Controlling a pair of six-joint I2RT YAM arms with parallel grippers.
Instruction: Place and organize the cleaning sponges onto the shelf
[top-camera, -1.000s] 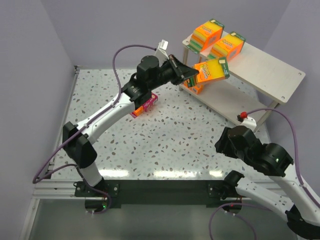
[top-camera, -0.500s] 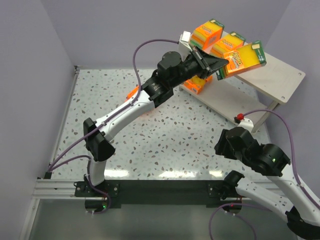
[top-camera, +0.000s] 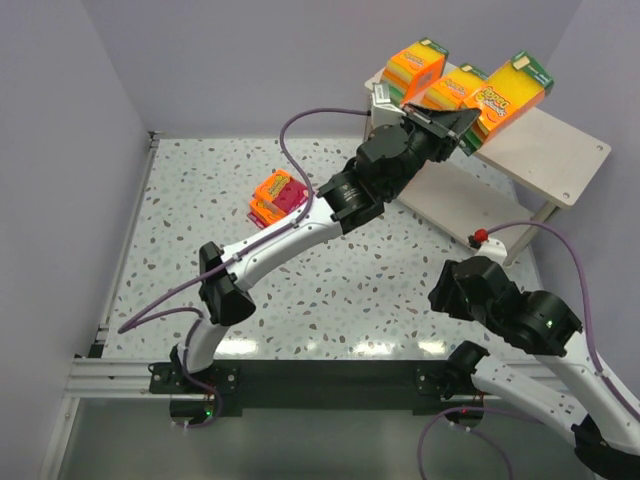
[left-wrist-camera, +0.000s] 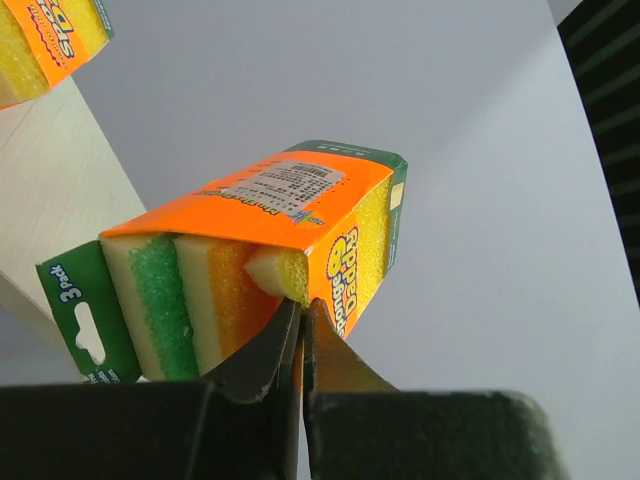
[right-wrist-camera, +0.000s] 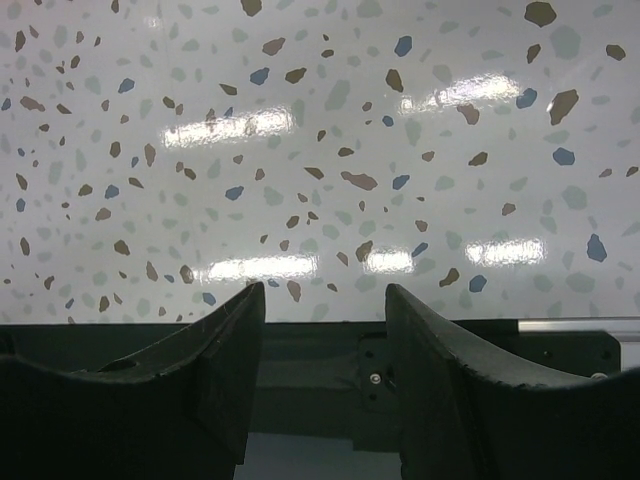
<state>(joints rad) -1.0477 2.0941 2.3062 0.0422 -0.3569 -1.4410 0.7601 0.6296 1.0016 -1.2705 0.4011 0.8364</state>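
I should keep the pack in my left gripper and lower it about 7 cm and move it about 6 cm outward first, until it rests on the board, since open air is under it and it would fall if I opened now.
My left gripper (top-camera: 468, 124) is shut on the edge of a thick orange sponge pack (top-camera: 512, 90) and holds it in the air just above the top board of the beige shelf (top-camera: 545, 155). In the left wrist view the fingers (left-wrist-camera: 303, 303) pinch that pack (left-wrist-camera: 250, 230), whose green, white and orange layers show. Two more orange packs (top-camera: 416, 66) (top-camera: 455, 92) stand on the top board to its left; one shows in the left wrist view (left-wrist-camera: 45, 40). An orange and a magenta pack (top-camera: 277, 197) lie on the table. My right gripper (right-wrist-camera: 325, 292) is open and empty over the table's near edge.
The left arm stretches across the lower tier of the shelf (top-camera: 450, 205) and hides part of it. A small red knob on a white piece (top-camera: 487, 236) sits on my right arm's wrist. Purple walls close in the speckled table (top-camera: 200, 220).
My left arm has lifted the orange pack from in front of the lower tier up and to the right, to above the top board. The two packs on the table are now less hidden by the arm.
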